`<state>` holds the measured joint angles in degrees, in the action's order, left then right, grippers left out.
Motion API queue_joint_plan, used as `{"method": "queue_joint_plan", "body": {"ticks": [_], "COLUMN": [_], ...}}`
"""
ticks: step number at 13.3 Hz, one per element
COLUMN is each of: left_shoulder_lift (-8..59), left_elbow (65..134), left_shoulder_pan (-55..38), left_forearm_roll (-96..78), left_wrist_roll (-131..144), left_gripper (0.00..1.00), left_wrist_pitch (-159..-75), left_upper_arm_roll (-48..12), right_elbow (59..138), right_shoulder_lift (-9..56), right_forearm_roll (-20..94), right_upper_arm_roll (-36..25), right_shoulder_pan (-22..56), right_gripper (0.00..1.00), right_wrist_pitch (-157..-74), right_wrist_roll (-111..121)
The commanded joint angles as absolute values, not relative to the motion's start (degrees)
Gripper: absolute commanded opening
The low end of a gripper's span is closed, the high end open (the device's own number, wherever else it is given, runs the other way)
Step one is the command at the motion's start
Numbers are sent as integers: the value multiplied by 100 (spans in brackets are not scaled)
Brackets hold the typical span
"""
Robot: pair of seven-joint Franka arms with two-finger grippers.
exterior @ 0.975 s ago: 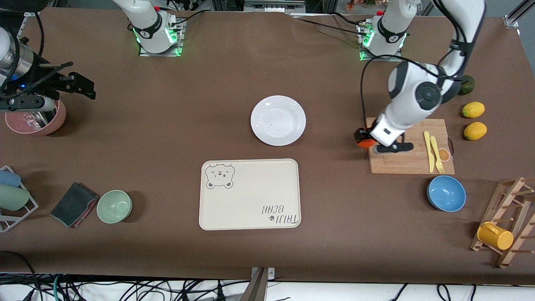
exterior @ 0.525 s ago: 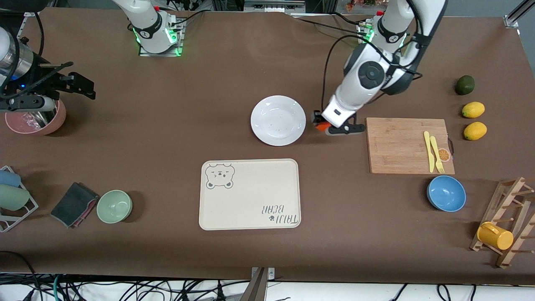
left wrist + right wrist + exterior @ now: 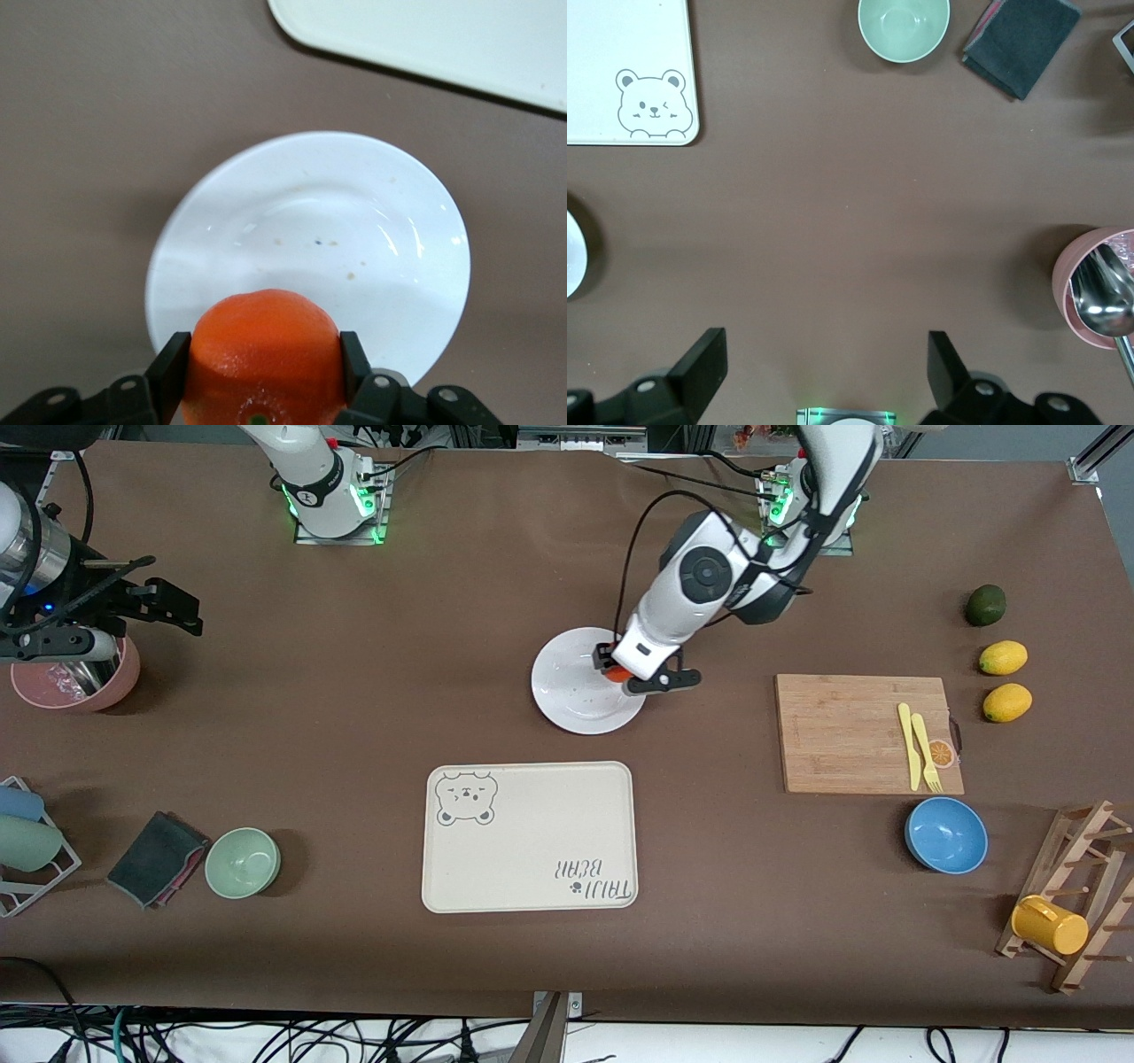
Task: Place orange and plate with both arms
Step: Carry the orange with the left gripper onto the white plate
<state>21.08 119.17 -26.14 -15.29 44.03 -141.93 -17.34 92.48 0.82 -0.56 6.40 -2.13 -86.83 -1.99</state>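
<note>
The orange [image 3: 615, 676] is still up above the white plate [image 3: 567, 684], inside the plate's rim, so my left gripper needs to bring it down onto the plate before letting go.
The orange [image 3: 615, 676] is a small bright fruit held in my left gripper [image 3: 617, 670], whose fingers are shut on its sides. It hangs over the white plate [image 3: 567, 684], inside the rim, on the side toward the left arm's end of the table. The left wrist view shows the orange [image 3: 266, 350] between the black pads of the left gripper [image 3: 264, 352], with the plate [image 3: 310, 221] below it. My right gripper [image 3: 164, 605] waits open over the right arm's end of the table; the right wrist view shows this gripper [image 3: 824, 345] with nothing between its fingers.
A cream bear-print tray [image 3: 530, 837] lies nearer the camera than the plate. A wooden board [image 3: 850, 735] with yellow cutlery, a blue bowl [image 3: 946, 834], two lemons [image 3: 1003, 658] and a dark green fruit [image 3: 985, 605] sit toward the left arm's end. A pink bowl [image 3: 75, 682] and a green bowl [image 3: 243, 862] sit toward the right arm's end.
My left gripper has carried the orange from the edge of the wooden board across the table to over the plate, inside its rim. The right arm has not moved.
</note>
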Motion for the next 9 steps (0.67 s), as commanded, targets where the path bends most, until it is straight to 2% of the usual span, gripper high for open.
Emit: {"method": "queue_joint_plan", "body": {"ticks": [1, 6, 9], "left_shoulder_lift": [2618, 2988, 3059], "left_elbow": [11514, 11470, 11470], "left_shoulder_pan": [-2943, -3085, -3085], "left_forearm_roll": [-1661, -1652, -1652], "left_wrist_roll": [4613, 4764, 4764], "left_gripper": [0, 0, 10], "left_wrist_pitch": [-14361, -14678, -14678], "left_upper_arm_roll": [-1696, -1635, -1582], "right_elbow": [9255, 9255, 9246], "right_shoulder_lift": [9, 9, 9], "right_forearm_roll": [-9, -9, -9], "right_upper_arm_roll": [668, 668, 668], "right_shoulder_pan": [-264, -264, -264], "right_gripper": [100, 100, 100], "right_wrist_pitch": [-8613, -8613, -8613], "right_wrist_roll": [-176, -167, -228]}}
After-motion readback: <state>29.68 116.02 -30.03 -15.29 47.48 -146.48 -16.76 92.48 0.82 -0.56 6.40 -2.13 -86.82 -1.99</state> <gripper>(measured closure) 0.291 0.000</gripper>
